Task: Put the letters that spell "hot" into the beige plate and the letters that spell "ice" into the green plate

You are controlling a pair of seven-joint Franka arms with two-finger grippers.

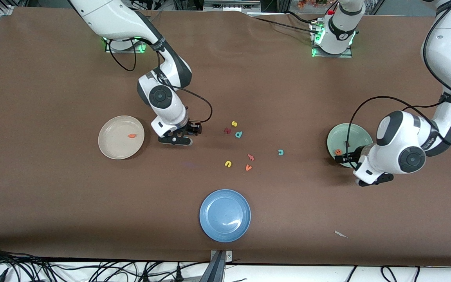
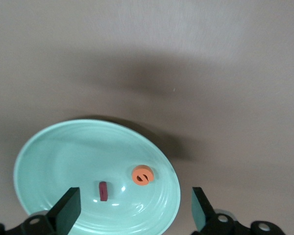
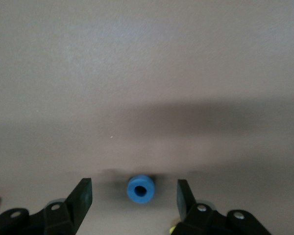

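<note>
Next, my right gripper grabs the blue "o" by its round outer edge to spell "hot" in the beige plate.
The beige plate lies toward the right arm's end of the table with the orange "t" in it. Beside it, my right gripper is down at the table and open, with the blue "o" lying between its fingers, untouched. The green plate lies toward the left arm's end and holds the orange "e" and the dark red "i". My left gripper hangs open and empty over that plate. The teal "c" lies on the bare table.
Loose letters lie mid-table: a yellow "s", a dark red piece, a teal "p", a yellow "u", an orange "v" and a salmon piece. A blue plate lies nearest the front camera.
</note>
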